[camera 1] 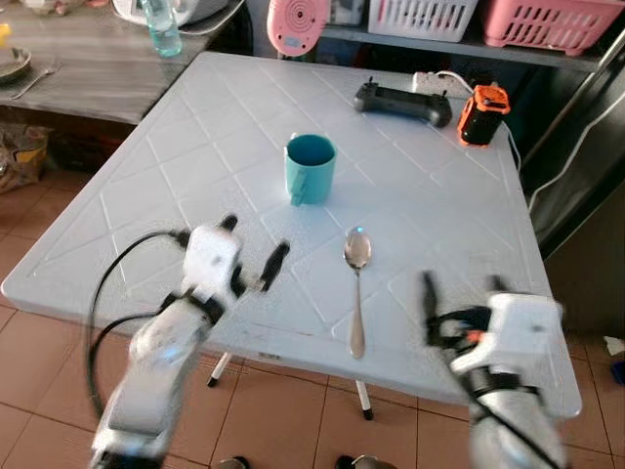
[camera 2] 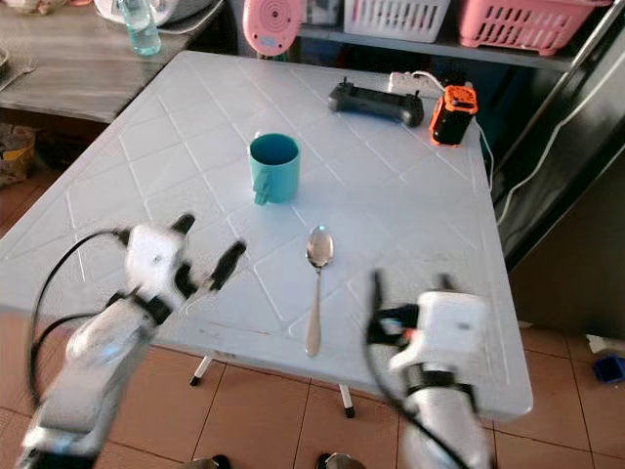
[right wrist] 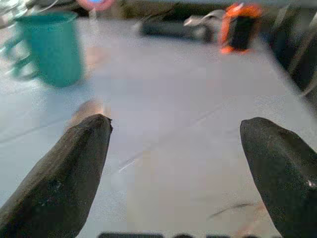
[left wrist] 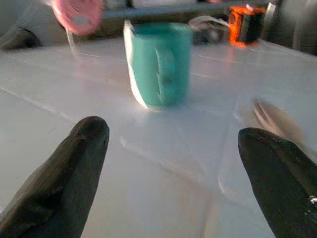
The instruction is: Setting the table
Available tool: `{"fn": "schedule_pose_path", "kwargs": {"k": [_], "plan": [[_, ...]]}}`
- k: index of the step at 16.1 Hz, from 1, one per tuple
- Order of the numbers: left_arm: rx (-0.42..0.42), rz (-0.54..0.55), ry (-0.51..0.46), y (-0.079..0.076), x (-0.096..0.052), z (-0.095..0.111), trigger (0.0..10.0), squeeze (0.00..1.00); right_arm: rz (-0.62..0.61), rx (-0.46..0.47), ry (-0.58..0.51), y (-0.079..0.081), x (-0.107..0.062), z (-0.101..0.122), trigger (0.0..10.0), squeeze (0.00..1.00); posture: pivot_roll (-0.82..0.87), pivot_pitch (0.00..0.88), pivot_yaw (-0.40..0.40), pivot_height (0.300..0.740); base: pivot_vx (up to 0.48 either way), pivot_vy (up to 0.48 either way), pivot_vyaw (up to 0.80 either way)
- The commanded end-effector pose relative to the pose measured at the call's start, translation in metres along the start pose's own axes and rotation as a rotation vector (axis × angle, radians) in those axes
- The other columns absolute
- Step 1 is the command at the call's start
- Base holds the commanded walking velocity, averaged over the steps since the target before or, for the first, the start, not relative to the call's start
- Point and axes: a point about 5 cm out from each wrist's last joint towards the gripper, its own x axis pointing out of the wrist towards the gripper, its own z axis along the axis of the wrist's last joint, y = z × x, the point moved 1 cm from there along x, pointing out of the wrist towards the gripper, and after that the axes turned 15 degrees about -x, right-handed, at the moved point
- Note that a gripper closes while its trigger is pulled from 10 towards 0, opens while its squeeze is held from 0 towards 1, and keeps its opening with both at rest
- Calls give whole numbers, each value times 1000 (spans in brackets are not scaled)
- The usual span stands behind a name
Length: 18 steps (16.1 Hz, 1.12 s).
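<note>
My right gripper is to hold the metal spoon next by the upper handle near the bowl (camera 1: 357, 291), because the spoon is long and has a broad bowl at one end (camera 1: 357, 248).
A teal mug (camera 1: 311, 168) stands upright near the middle of the white table (camera 1: 146, 210), handle toward me. A metal spoon (camera 1: 356, 288) lies just right of it, bowl away from me, handle toward the front edge. My left gripper (camera 1: 252, 246) hovers open over the table's front left, left of the spoon and short of the mug (left wrist: 159, 63). My right gripper (camera 1: 461, 293) is open over the front right, to the right of the spoon handle; the spoon bowl (right wrist: 85, 110) lies by one finger. Both arms are blurred.
At the far right of the table lie a black controller (camera 1: 402, 102), an orange-black device (camera 1: 483, 114) and a white power strip (camera 1: 437, 80). A pink round object (camera 1: 298, 24) and baskets sit behind. A wooden counter (camera 1: 88, 63) with a bottle stands at left. Tiled floor below.
</note>
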Motion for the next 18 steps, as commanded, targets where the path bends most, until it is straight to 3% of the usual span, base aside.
{"fn": "schedule_pose_path", "kwargs": {"k": [1,5,8,10,13,15,18], "plan": [[-32,-67,29,-3,-9,-1,10000,0,64,-10,35,7,-4,-7,10000,0,70,203,-38,740,0,0,0],[-46,-165,101,-8,-22,-6,10000,0,182,20,108,24,-7,-18,10000,0,84,217,-42,740,0,0,0],[-55,-200,130,-7,-26,-6,10000,0,226,35,185,38,5,-27,10000,0,92,227,-37,740,0,0,0],[-56,-220,149,-7,-28,-6,10000,0,222,72,163,47,20,-15,10000,0,89,240,-30,740,0,0,0],[-58,-241,161,-10,-29,-6,10000,0,233,100,166,57,30,-8,10000,0,94,257,-29,740,0,0,0],[-59,-248,170,-11,-28,-5,10000,0,273,77,230,68,31,-11,10000,0,98,264,-29,740,0,0,0],[-60,-252,173,-11,-29,-5,10000,0,285,123,286,69,32,-16,10000,0,100,263,-26,740,0,0,0]]}}
